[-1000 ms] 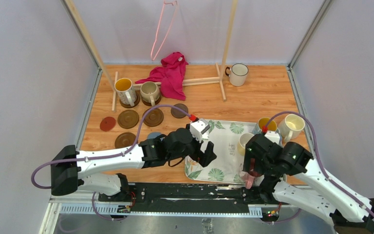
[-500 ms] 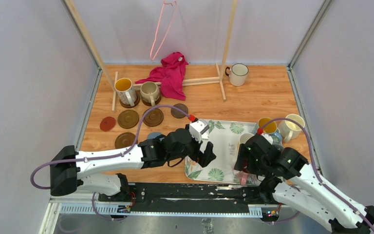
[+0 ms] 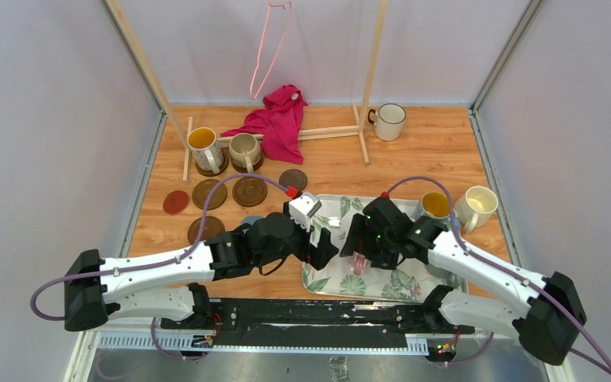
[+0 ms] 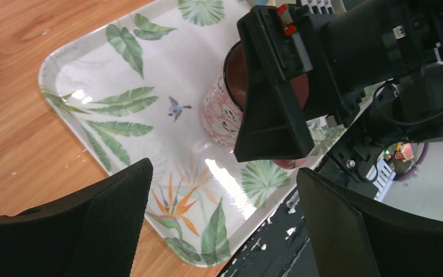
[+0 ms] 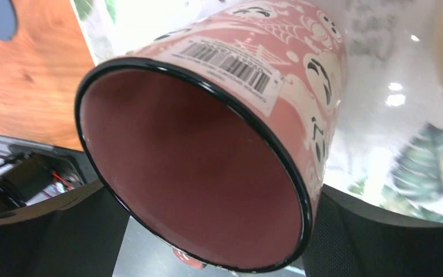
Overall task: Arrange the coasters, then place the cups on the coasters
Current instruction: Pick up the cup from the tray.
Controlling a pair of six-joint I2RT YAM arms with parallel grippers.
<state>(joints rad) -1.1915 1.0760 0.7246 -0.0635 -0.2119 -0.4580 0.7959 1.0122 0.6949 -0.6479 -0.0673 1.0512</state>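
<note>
My left gripper grabs the maroon-pink cup by its handle (image 3: 359, 265) (image 4: 291, 163) next, so its base stays free to sit on a coaster.
A maroon-pink cup (image 3: 359, 263) hangs tilted over the leaf-patterned tray (image 3: 386, 278), and my right gripper (image 3: 358, 243) is shut on it. In the right wrist view the cup (image 5: 207, 161) fills the gap between the fingers (image 5: 380, 231), mouth towards the camera. My left gripper (image 3: 318, 248) stands open just left of it, over the tray's near-left corner (image 4: 92, 86), with nothing between its fingers (image 4: 92, 231). On the left lie a red coaster (image 3: 177, 201), a few dark brown coasters (image 3: 208, 193) and a grey-blue one (image 3: 251, 220). An orange-yellow cup (image 3: 204, 147) and a beige cup (image 3: 244, 150) stand on coasters.
A yellow cup (image 3: 433, 207) and a cream cup (image 3: 476, 207) stand at the tray's far right. A white dark-rimmed cup (image 3: 389, 121) sits at the back. A red cloth (image 3: 278, 119) drapes over a wooden rack (image 3: 362, 135); a pink hanger (image 3: 266, 48) hangs above.
</note>
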